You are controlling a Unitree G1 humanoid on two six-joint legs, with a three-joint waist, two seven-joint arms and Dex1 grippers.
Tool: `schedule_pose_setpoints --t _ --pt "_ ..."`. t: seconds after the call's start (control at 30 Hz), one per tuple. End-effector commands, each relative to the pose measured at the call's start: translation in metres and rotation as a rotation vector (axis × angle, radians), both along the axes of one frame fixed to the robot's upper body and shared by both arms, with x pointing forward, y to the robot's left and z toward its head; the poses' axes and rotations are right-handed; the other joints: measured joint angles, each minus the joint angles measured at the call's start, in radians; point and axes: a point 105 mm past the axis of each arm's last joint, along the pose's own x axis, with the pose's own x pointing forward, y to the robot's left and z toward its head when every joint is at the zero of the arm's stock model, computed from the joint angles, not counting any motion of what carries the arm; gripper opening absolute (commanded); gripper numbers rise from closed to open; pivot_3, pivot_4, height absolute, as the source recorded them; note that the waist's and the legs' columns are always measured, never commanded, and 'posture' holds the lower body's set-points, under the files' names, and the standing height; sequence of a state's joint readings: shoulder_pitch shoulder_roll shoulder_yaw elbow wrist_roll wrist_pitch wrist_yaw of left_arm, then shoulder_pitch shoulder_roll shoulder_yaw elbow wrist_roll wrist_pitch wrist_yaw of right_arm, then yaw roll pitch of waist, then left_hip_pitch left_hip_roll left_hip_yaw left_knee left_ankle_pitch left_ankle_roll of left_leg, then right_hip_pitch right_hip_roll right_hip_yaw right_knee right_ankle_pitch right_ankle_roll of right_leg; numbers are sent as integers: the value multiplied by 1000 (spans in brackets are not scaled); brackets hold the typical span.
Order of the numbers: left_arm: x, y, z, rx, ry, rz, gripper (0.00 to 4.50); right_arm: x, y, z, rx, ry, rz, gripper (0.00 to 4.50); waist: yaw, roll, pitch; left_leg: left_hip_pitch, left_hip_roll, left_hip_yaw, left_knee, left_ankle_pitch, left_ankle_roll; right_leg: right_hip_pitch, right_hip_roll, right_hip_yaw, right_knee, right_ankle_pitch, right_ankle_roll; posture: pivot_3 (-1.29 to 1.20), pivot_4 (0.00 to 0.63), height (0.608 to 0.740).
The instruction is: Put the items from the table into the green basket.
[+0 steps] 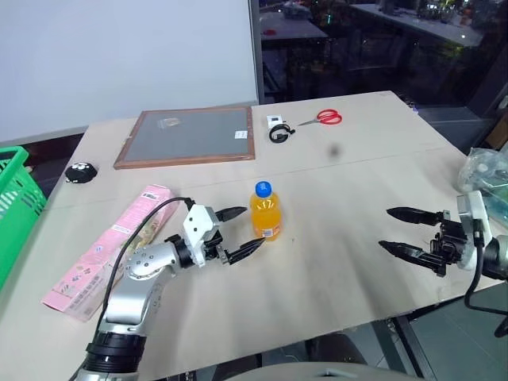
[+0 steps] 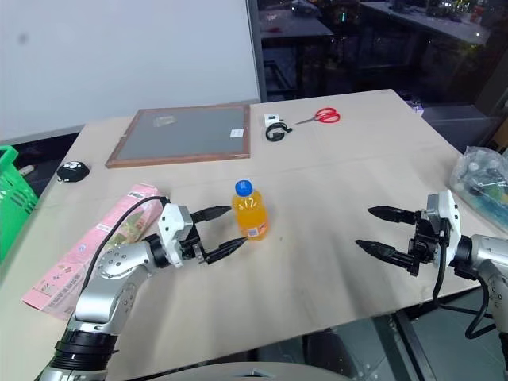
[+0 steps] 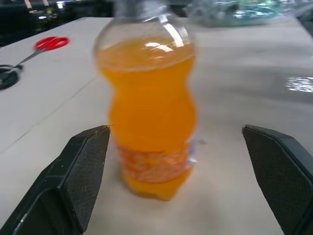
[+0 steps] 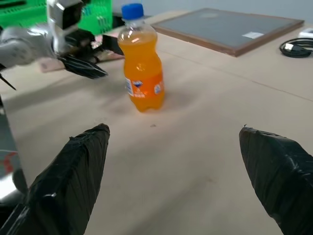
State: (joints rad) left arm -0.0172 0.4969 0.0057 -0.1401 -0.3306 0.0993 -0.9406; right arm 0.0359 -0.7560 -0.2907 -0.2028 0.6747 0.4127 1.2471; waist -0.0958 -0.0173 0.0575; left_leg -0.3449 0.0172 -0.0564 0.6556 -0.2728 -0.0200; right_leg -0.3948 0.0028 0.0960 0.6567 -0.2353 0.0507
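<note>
My left gripper isn't ready to close yet. It needs to move toward the orange bottle first, because the bottle is beyond my spread fingers and they would miss it if I closed now.
The small orange drink bottle (image 1: 266, 213) with a blue cap stands upright mid-table. My left gripper (image 1: 252, 228) is open beside it, pointing at it; in the left wrist view the bottle (image 3: 151, 112) stands just past the two spread fingers (image 3: 83, 171). The long pink flat box (image 1: 111, 250) lies flat behind my left arm. At the table's right edge sits the crinkly clear plastic bag (image 2: 484, 178). My right gripper (image 1: 386, 228) hovers open and empty near the front right, pointing left toward the bottle (image 4: 142, 68). The green basket (image 1: 14, 198) stands off the table's left side.
A wood-framed grey board (image 1: 189, 135) lies at the back of the table. Red-handled scissors (image 1: 325, 118) and a coiled black cable (image 1: 278, 131) lie to its right. A small black object (image 1: 79, 171) sits near the far left edge.
</note>
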Motion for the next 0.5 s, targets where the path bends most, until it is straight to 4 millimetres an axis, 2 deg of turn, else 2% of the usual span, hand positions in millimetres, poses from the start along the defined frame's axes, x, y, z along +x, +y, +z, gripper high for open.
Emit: schedule_pose_setpoints --t 0.03,0.2,0.5 --pt "6 -11 3 -24 -59 10 4500 -1 6 13 26 -35 41 4478 1 0 0 0 0 0 0 0 0 0 0 0 -1 0 0 -77 7 740" --pt "11 -21 -4 -81 -48 27 4500 0 10 21 49 -69 46 4478 1 -1 1 0 0 0 0 0 0 0 0 0 0 0 0 -83 13 740" --pt "30 -28 -18 -102 -27 111 4500 1 12 31 72 -76 73 4478 -1 -1 1 0 0 0 0 0 0 0 0 0 -1 0 1 -96 13 740"
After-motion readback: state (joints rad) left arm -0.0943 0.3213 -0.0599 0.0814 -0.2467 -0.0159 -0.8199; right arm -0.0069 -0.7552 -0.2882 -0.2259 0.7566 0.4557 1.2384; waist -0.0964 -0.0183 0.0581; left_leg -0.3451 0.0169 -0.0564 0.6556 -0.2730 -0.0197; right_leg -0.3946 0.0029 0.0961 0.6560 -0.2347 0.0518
